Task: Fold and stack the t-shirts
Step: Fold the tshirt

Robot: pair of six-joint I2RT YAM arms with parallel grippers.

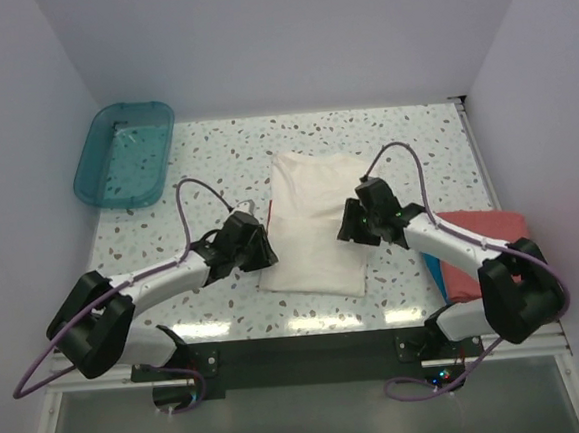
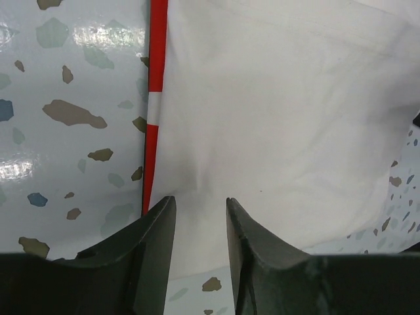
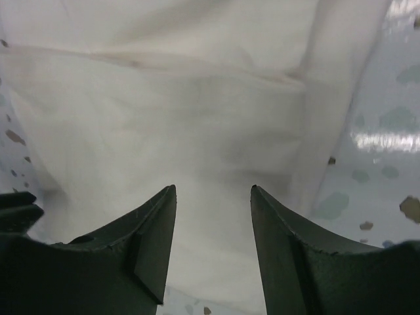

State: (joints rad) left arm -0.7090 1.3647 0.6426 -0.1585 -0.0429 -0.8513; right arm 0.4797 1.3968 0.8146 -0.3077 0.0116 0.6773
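Note:
The left gripper will fold the near end of the cream-white t-shirt over next, so it will grab the t-shirt at its near corner beside the red printed stripe (image 1: 269, 211).
A cream-white t-shirt (image 1: 315, 224) lies folded into a tall rectangle in the middle of the speckled table. My left gripper (image 1: 262, 251) hovers at its lower left edge, open, with only cloth (image 2: 275, 118) and a red printed stripe (image 2: 155, 98) below its fingers (image 2: 200, 200). At the shirt's right edge my right gripper (image 1: 355, 221) is also open above the cream cloth (image 3: 197, 98), nothing between its tips (image 3: 213, 190). A salmon-red t-shirt (image 1: 482, 241) lies at the right side, with a bright blue one (image 1: 432, 265) showing under its left edge.
A translucent teal tub (image 1: 124, 154) stands at the back left corner of the table (image 1: 214, 152). White walls close in the back and both sides. The right arm reaches over the salmon-red shirt.

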